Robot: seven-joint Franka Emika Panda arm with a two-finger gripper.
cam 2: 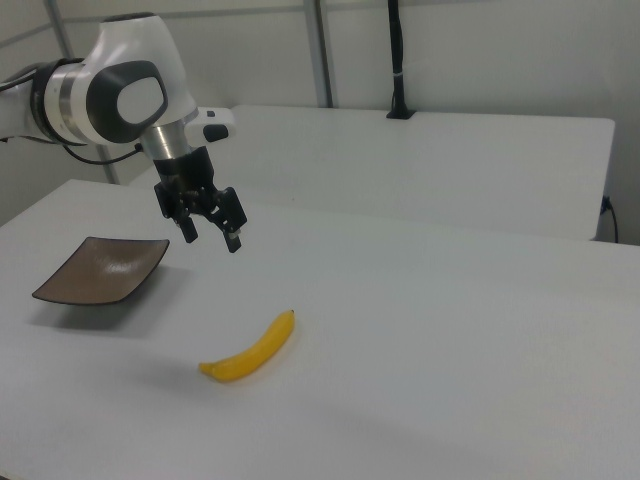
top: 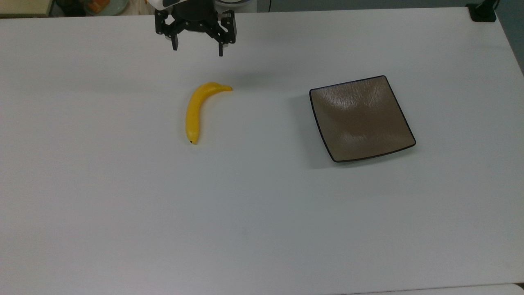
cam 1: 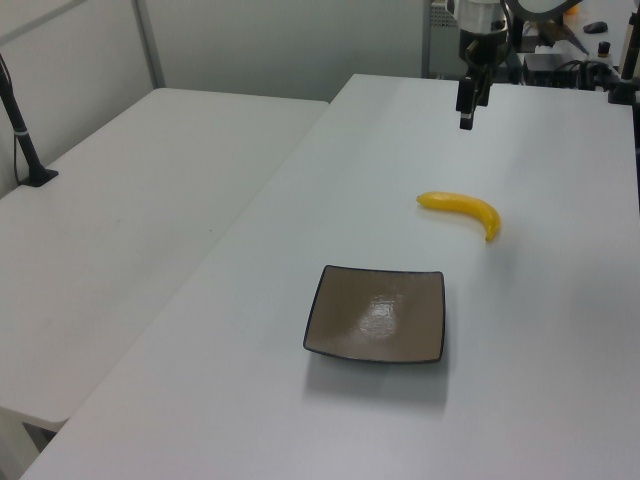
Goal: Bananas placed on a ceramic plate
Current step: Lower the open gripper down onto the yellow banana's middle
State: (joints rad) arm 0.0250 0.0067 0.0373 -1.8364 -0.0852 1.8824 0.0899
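Both ends of the banana need to stay balanced, so the robot's gripper should next grab the banana around its middle (cam 1: 466, 204).
A single yellow banana (top: 195, 110) (cam 1: 464, 209) (cam 2: 250, 351) lies flat on the white table, left of centre in the top view. The square brown-grey ceramic plate (top: 360, 118) (cam 1: 378, 313) (cam 2: 103, 269) with a thin black rim rests bare on the table, well apart from the banana, at the top view's right. My gripper (top: 197, 51) (cam 1: 467, 113) (cam 2: 211, 240) hangs open in the air above the table, beyond the banana's stem end toward the top view's upper edge. Nothing sits between its fingers.
A second white table (cam 1: 120, 220) adjoins on the left view's left, with a black post (cam 1: 22, 125) clamped to it. Clutter sits beyond the table's far edge behind the arm (cam 2: 110, 90).
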